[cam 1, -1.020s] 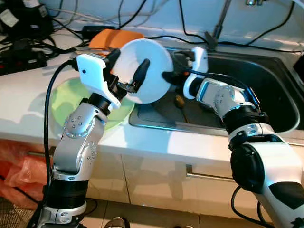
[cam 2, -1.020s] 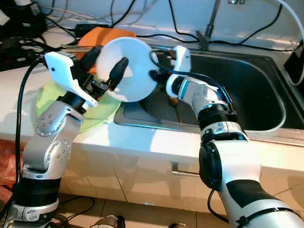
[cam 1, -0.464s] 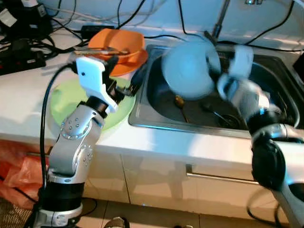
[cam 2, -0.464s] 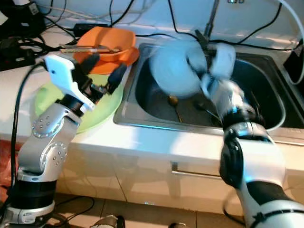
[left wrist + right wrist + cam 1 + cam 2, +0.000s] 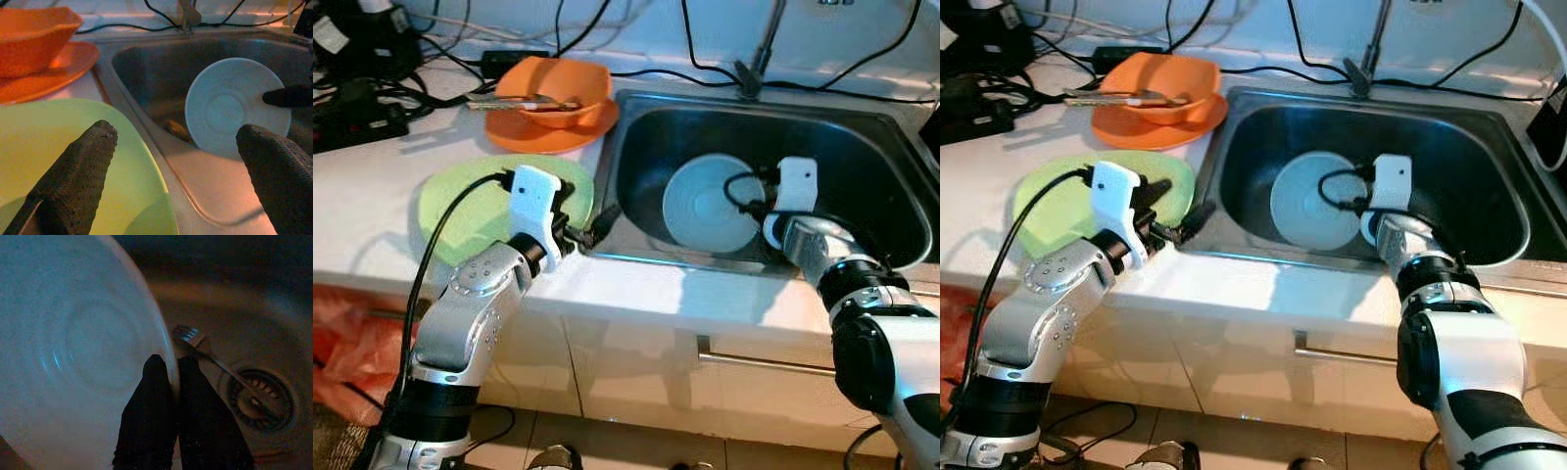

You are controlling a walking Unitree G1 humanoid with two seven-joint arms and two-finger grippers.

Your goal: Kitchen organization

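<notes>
The left gripper will next take the green plate by its thin rim (image 5: 159, 171), because the green plate's broad side is wider than the open fingers.
A white plate (image 5: 710, 203) stands tilted in the steel sink (image 5: 862, 147), its lower edge near the sink floor. My right gripper (image 5: 756, 204) is shut on the plate's right rim; the right wrist view shows both fingers (image 5: 159, 382) pinching that rim. My left gripper (image 5: 1180, 201) is open with nothing in it, low over the counter edge between the green plate (image 5: 460, 201) and the sink. In the left wrist view its fingers (image 5: 93, 156) spread wide over the green plate (image 5: 73, 161), and the white plate (image 5: 230, 105) lies beyond.
An orange bowl (image 5: 553, 83) on an orange plate sits at the back of the counter with utensils across it. A fork (image 5: 195, 340) and the drain (image 5: 259, 396) lie to the right of the white plate. The faucet (image 5: 759, 49) and cables run along the back wall.
My right gripper has carried the white plate from above the counter edge down into the sink. My left gripper has let go of it and dropped to the counter edge.
</notes>
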